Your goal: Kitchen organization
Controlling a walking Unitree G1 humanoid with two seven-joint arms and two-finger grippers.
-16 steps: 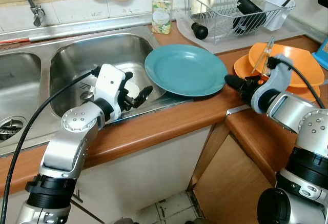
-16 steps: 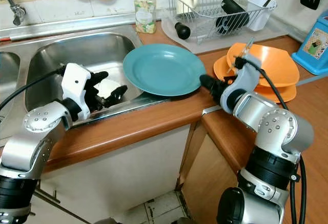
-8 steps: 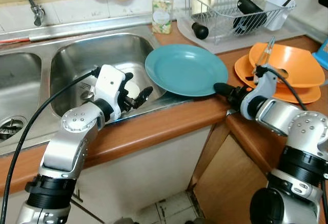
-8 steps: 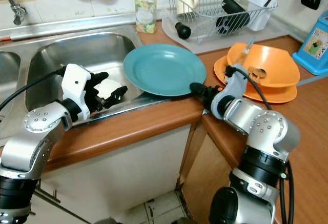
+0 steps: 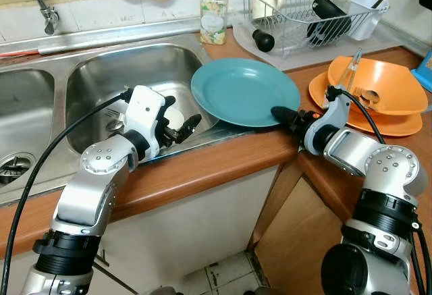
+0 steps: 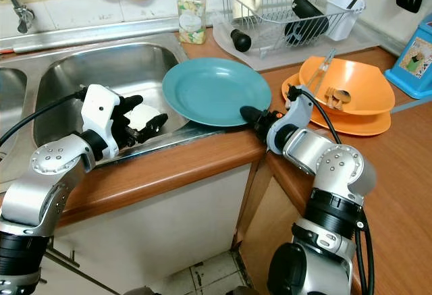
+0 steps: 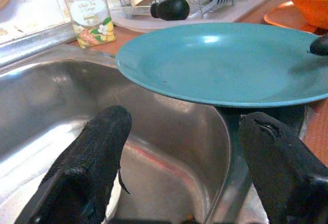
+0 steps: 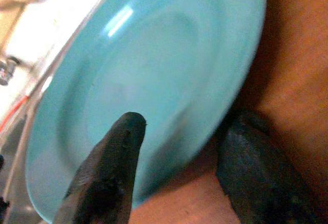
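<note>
My right gripper is going to grab the plate [image 5: 208,111] by its rim over the counter next, because its open fingers are already on either side of that rim.
A teal plate [image 5: 244,92] lies on the wooden counter [image 5: 202,167], its left part overhanging the steel sink [image 5: 128,72]. My right gripper [image 5: 283,116] is open at the plate's near right rim. In the right wrist view one finger [image 8: 110,172] lies over the plate [image 8: 154,80] and the other finger [image 8: 251,167] sits by the rim on the counter. My left gripper [image 5: 181,125] hangs open over the sink's front edge, just left of the plate, above a white dish [image 5: 173,117]. In the left wrist view the plate [image 7: 225,65] stands beyond the spread fingers [image 7: 97,152].
An orange bowl [image 5: 378,82] with tongs and a spoon rests on orange plates to the right. Behind stand a wire dish rack [image 5: 310,11] with a mug and dark items, a soap bottle [image 5: 213,15] and the faucet [image 5: 44,8]. A blue box [image 6: 413,55] sits far right.
My right gripper has slid left along the counter, from beside the orange plates to the teal plate's rim. The left arm and the plate have not moved.
</note>
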